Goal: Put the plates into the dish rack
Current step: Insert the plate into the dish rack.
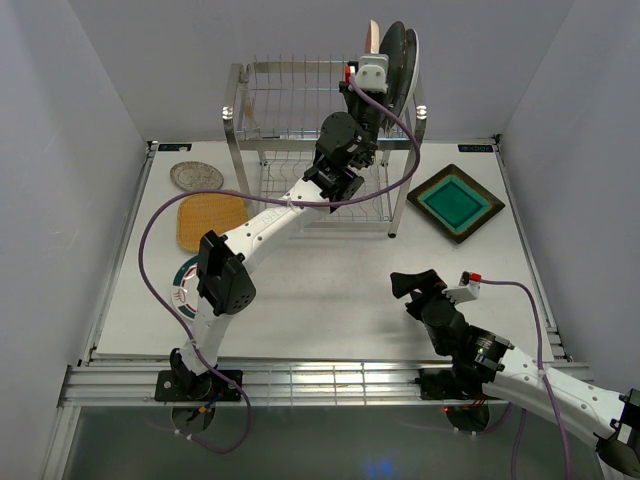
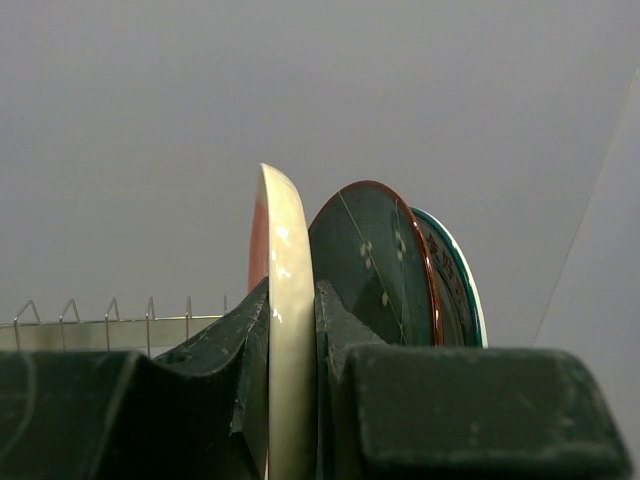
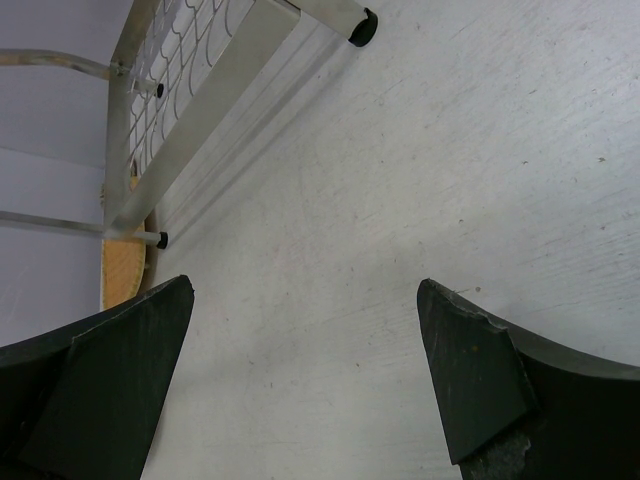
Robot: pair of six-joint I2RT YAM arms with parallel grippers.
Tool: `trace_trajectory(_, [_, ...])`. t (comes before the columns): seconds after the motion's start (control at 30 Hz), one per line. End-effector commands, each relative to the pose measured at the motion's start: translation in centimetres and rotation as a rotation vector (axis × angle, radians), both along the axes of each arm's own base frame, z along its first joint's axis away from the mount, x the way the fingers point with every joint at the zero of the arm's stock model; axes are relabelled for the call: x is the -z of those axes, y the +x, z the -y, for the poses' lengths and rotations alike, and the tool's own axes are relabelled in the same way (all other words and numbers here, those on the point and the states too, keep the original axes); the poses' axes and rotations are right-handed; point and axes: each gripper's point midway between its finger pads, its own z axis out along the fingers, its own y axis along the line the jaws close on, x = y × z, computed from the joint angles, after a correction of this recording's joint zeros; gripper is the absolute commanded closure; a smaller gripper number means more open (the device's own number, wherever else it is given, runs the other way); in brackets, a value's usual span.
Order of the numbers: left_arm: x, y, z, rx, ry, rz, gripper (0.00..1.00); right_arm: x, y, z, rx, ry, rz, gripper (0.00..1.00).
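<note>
I can release the pink-cream plate (image 1: 372,36) from my left gripper now. The pink-cream plate is upright over the top shelf of the rack, beside the dark blue-grey plate, so it would land there.
The dish rack (image 1: 310,120) stands at the back centre. My left gripper (image 1: 371,58) is shut on the pink-cream plate (image 1: 372,36), holding it upright on edge over the rack's top tier at its right end. In the left wrist view the gripper (image 2: 292,300) clamps that plate (image 2: 285,240). Just behind it stand the dark blue-grey plate (image 2: 365,260) and the blue-patterned-rim plate (image 2: 458,290). The silver-grey plate (image 1: 196,176), yellow woven plate (image 1: 210,218), green-rimmed plate (image 1: 183,282) and brown square plate (image 1: 455,203) lie on the table. My right gripper (image 1: 415,285) is open and empty.
The green-rimmed plate is partly hidden under my left arm. In the right wrist view the open gripper (image 3: 305,300) hovers over bare table, with a rack foot (image 3: 362,28) and the yellow plate's edge (image 3: 122,270) ahead. White walls enclose the table.
</note>
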Motion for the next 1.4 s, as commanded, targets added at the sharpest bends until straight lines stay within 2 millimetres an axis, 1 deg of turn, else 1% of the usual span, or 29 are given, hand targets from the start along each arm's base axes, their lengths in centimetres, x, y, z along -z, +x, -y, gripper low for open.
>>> trace_trajectory(0.0, [-5.8, -2.6, -2.3, 0.034, -0.109, 0.128, 0.88, -0.6, 0.3, 0.2, 0.027, 0.026, 0.023, 0.02])
trace_trajectory(0.07, [-5.9, -2.7, -2.5, 0.032, -0.108, 0.128, 0.86, -0.6, 0.3, 0.2, 0.027, 0.026, 0.023, 0.02])
trace_trajectory(0.1, [-6.0, -2.8, -2.4, 0.035, -0.107, 0.130, 0.82, -0.6, 0.3, 0.1, 0.024, 0.026, 0.022, 0.02])
trace_trajectory(0.27, [-6.1, -3.1, -2.4, 0.045, -0.101, 0.132, 0.77, -0.5, 0.2, 0.1, 0.021, 0.025, 0.017, 0.02])
trace_trajectory(0.3, [-6.4, -3.3, -2.5, 0.048, -0.103, 0.137, 0.75, -0.6, 0.3, 0.0, 0.020, 0.029, 0.018, 0.02])
trace_trajectory(0.33, [-6.4, -3.5, -2.4, 0.054, -0.098, 0.140, 0.68, -0.5, 0.2, 0.0, 0.020, 0.028, 0.016, 0.02])
trace_trajectory(0.43, [-6.6, -3.8, -2.3, 0.057, -0.095, 0.145, 0.59, -0.5, 0.2, 0.0, 0.016, 0.031, 0.014, 0.02])
trace_trajectory(0.63, [-7.2, -4.2, -2.8, 0.053, -0.101, 0.151, 0.59, -0.5, 0.2, -0.1, 0.012, 0.032, 0.013, 0.02])
trace_trajectory(0.73, [-7.5, -4.4, -3.3, 0.046, -0.105, 0.153, 0.56, -0.4, 0.1, -0.1, 0.011, 0.032, 0.011, 0.02])
trace_trajectory(0.83, [-8.3, -5.0, -4.1, 0.039, -0.119, 0.160, 0.55, -0.4, 0.2, -0.1, 0.011, 0.029, 0.010, 0.02])
trace_trajectory(0.87, [-8.1, -5.0, -4.3, 0.036, -0.117, 0.156, 0.55, -0.4, 0.2, -0.1, 0.009, 0.024, 0.011, 0.02])
trace_trajectory(0.9, [-9.0, -5.7, -5.0, 0.036, -0.129, 0.165, 0.55, -0.5, 0.2, -0.1, 0.008, 0.022, 0.014, 0.02])
trace_trajectory(0.93, [-9.1, -5.9, -5.2, 0.038, -0.127, 0.166, 0.55, -0.7, 0.2, -0.2, 0.006, 0.021, 0.018, 0.02])
trace_trajectory(0.97, [-8.2, -5.8, -5.1, 0.038, -0.106, 0.149, 0.55, -0.8, 0.2, -0.2, 0.003, 0.020, 0.021, 0.02])
trace_trajectory(1.0, [-9.0, -6.6, -6.1, 0.038, -0.116, 0.156, 0.55, -0.9, 0.1, -0.3, -0.006, 0.013, 0.025, 0.02])
trace_trajectory(1.03, [-8.9, -6.9, -6.3, 0.040, -0.106, 0.154, 0.54, -1.2, 0.2, -0.3, -0.007, 0.014, 0.029, 0.02])
trace_trajectory(1.07, [-7.4, -6.7, -6.2, 0.038, -0.079, 0.132, 0.54, -1.2, 0.1, -0.3, -0.011, 0.010, 0.029, 0.02])
trace_trajectory(1.1, [-7.3, -6.9, -6.7, 0.030, -0.075, 0.133, 0.53, -1.2, 0.1, -0.3, -0.015, 0.008, 0.028, 0.02])
trace_trajectory(1.13, [-8.4, -8.1, -8.2, 0.023, -0.090, 0.150, 0.52, -1.2, 0.1, -0.3, -0.017, -0.001, 0.030, 0.02])
trace_trajectory(1.17, [-8.6, -8.8, -8.9, 0.020, -0.093, 0.163, 0.50, -1.3, 0.1, -0.3, -0.020, 0.000, 0.029, 0.02])
trace_trajectory(1.2, [-6.7, -8.7, -8.7, 0.023, -0.052, 0.141, 0.49, -1.3, 0.0, -0.4, -0.024, 0.000, 0.027, 0.02])
trace_trajectory(1.23, [-8.3, -10.4, -10.7, 0.023, -0.078, 0.174, 0.47, -1.3, 0.0, -0.3, -0.026, -0.003, 0.026, 0.02])
trace_trajectory(1.3, [-7.9, -11.6, -11.8, 0.028, -0.064, 0.180, 0.46, -1.4, -0.1, -0.5, -0.036, -0.006, 0.027, 0.02])
trace_trajectory(1.33, [-6.0, -11.6, -12.0, 0.027, -0.028, 0.155, 0.45, -1.4, -0.1, -0.5, -0.040, -0.009, 0.026, 0.02])
trace_trajectory(1.37, [-7.2, -13.2, -14.0, 0.021, -0.053, 0.180, 0.42, -1.5, -0.1, -0.5, -0.042, -0.017, 0.028, 0.02])
